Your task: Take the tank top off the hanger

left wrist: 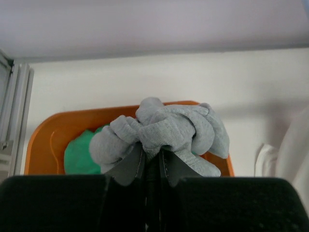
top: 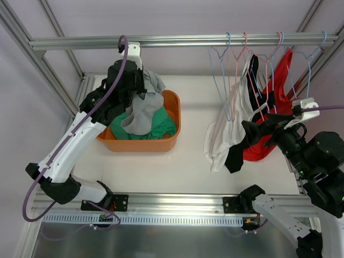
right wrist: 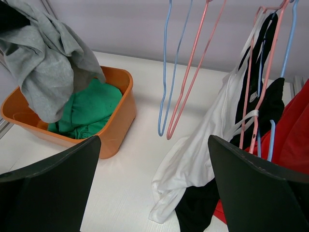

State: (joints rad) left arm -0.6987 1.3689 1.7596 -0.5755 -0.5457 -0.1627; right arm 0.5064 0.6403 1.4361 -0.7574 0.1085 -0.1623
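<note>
The right gripper grips the white tank top's pink hanger by its near arm next, which leaves the far arm free for strap removal.
My left gripper is shut on a grey tank top and holds it over the orange basket; the cloth hangs down onto a green garment inside. In the left wrist view the grey cloth bunches at my fingertips. My right gripper is open and empty, close in front of the white tank top, which hangs with a black one and a red one on hangers. The white top also shows in the right wrist view.
Empty blue and pink hangers hang from the metal rail at the back. More hangers hold the garments at the right. Frame posts stand at both sides. White table surface lies between basket and hanging clothes.
</note>
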